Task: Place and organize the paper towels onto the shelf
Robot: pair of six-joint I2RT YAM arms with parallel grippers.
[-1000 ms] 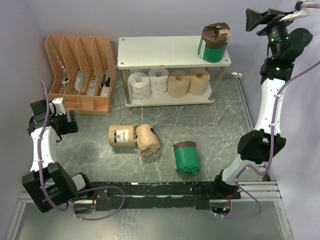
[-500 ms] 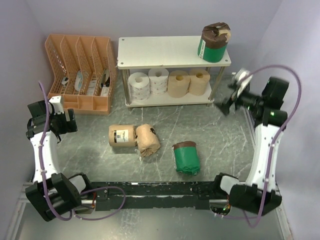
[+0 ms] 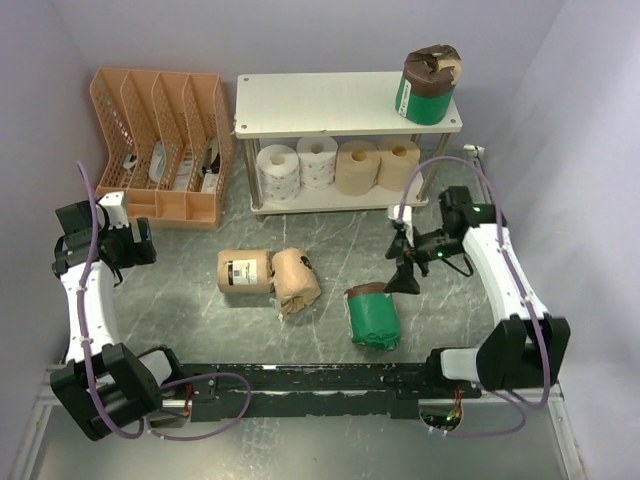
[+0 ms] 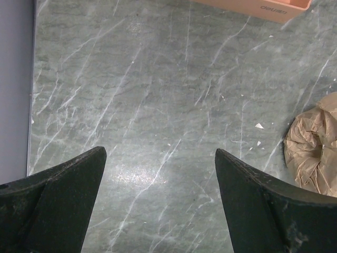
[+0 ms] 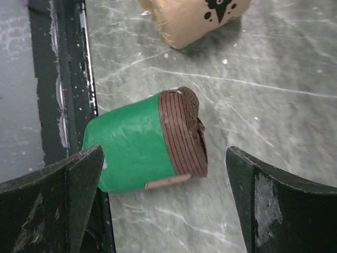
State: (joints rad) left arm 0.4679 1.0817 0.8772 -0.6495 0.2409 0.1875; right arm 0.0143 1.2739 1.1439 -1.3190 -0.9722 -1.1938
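Observation:
The green-wrapped roll is lying down. My right gripper will grab it by its brown end [image 3: 367,290], so its green base stays free to stand on the shelf [image 3: 330,105].
The shelf [image 3: 330,105] stands at the back. One green-wrapped roll [image 3: 428,85] stands upright on its top board. On the lower board sit a white dotted roll [image 3: 278,170], a white roll [image 3: 317,160] and two bare tan rolls [image 3: 357,166] [image 3: 399,163]. Two tan-paper-wrapped rolls [image 3: 244,270] [image 3: 296,280] and a second green-wrapped roll [image 3: 372,316] lie on the table. My right gripper [image 3: 405,265] is open above and to the right of this green roll [image 5: 139,145], its fingers still short of it, not touching. My left gripper [image 3: 130,245] is open and empty over bare table at the left; a tan-wrapped roll [image 4: 316,153] shows at its view's right edge.
An orange slotted file organizer [image 3: 160,145] stands left of the shelf. A black rail [image 3: 320,385] runs along the near edge, close to the lying green roll's base; it also shows in the right wrist view [image 5: 63,79]. Walls close off the left, back and right.
My right arm has swung down from high beside the shelf's right end to just over the green roll on the table. The left arm has barely moved.

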